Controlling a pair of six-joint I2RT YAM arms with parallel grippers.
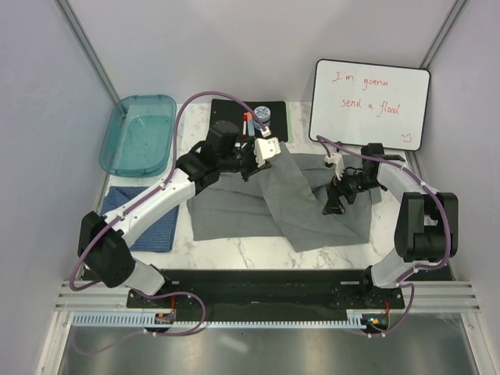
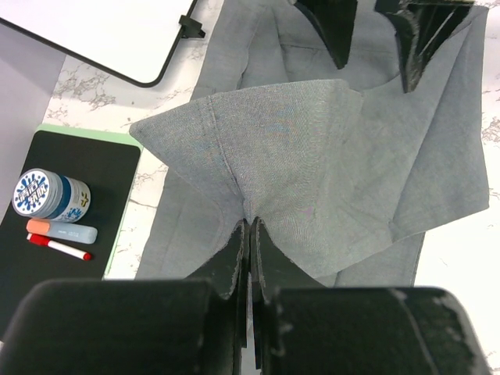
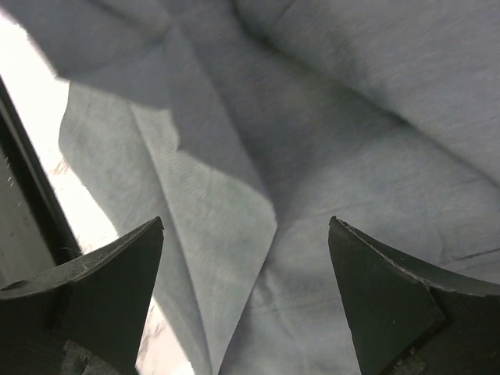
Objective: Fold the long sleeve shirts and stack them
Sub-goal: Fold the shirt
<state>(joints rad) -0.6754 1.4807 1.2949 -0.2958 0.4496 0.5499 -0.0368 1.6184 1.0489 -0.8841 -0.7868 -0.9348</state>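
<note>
The shirt needs to be spread for folding. My right gripper should grab the grey shirt's folded flap edge (image 3: 264, 215) next, apart from my left gripper.
The grey long sleeve shirt (image 1: 250, 211) lies spread across the middle of the table. My left gripper (image 1: 269, 152) is shut on a pinch of it, and the cloth rises in a fan from the fingertips (image 2: 251, 223) over the flat part of the grey shirt (image 2: 437, 172). My right gripper (image 1: 336, 199) hovers open just above the shirt's right side, with nothing between its fingers (image 3: 246, 223); a folded flap of the grey shirt (image 3: 211, 219) lies below. The blue shirt (image 1: 144, 223) sits folded at the table's left, partly under the left arm.
A teal tray (image 1: 141, 133) stands at the back left. A whiteboard (image 1: 369, 101) leans at the back right. A black mat (image 1: 269, 117) behind the shirt holds a jar (image 2: 51, 195), a light-blue marker with an orange cap (image 2: 62, 231) and a red marker (image 2: 58, 248).
</note>
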